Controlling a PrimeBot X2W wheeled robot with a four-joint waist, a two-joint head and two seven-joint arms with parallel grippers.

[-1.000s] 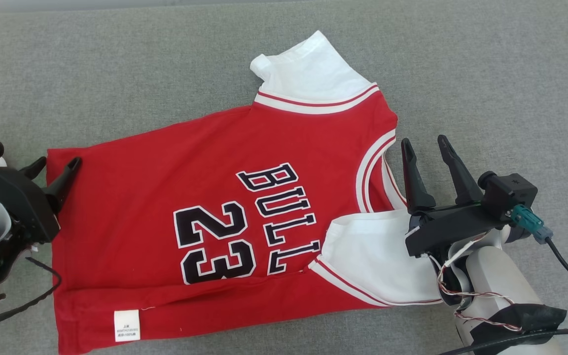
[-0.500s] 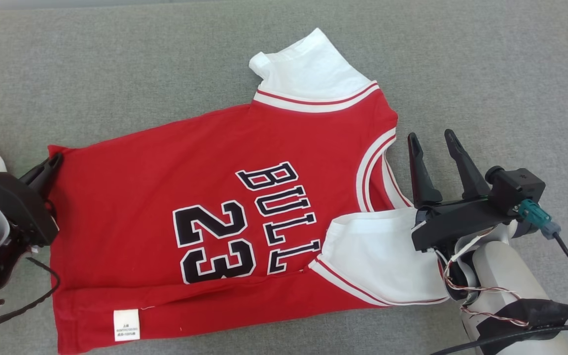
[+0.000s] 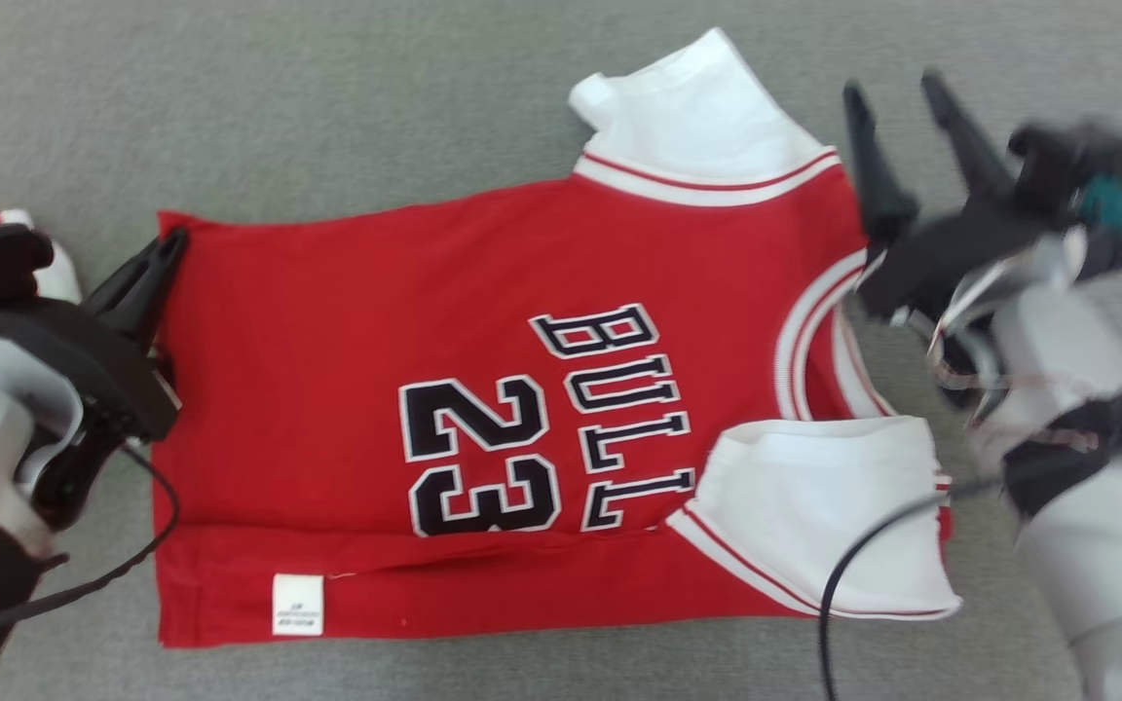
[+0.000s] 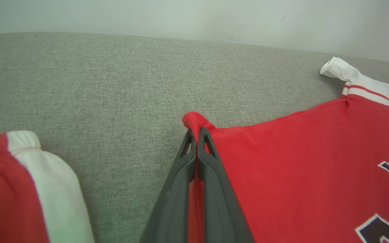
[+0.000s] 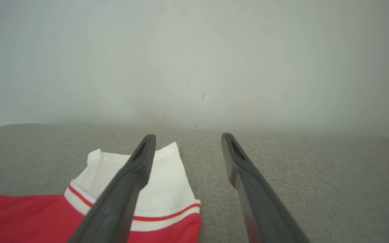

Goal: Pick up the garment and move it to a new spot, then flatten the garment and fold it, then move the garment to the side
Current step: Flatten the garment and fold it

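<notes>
My right gripper grabs the jersey by its unfolded white sleeve (image 3: 703, 111) next, to fold the jersey's side over the jersey's lettered front (image 3: 604, 386).
The garment (image 3: 483, 292) is a red jersey with white sleeves and black "BULL 23" lettering, lying spread on the grey fabric surface (image 3: 327, 88). My left gripper (image 3: 169, 248) is shut on the jersey's far hem corner (image 4: 194, 122), the red cloth pinched between its two fingers in the left wrist view (image 4: 196, 133). My right gripper (image 3: 897, 92) stands open, raised over bare fabric just right of the far white sleeve (image 3: 697, 117), near the collar; nothing sits between its fingers (image 5: 187, 138). The near sleeve (image 3: 814, 506) lies folded over the jersey's front.
A pale wall (image 5: 194, 60) rises behind the grey surface. A second red and white cloth piece (image 4: 22, 189) lies at the left in the left wrist view. Black cables (image 3: 843, 584) trail from both arms. Bare grey fabric lies beyond the jersey.
My left gripper closed on the hem corner. My right gripper rose and moved toward the far sleeve, staying open. The head camera shifted, so the jersey sits further right in its view.
</notes>
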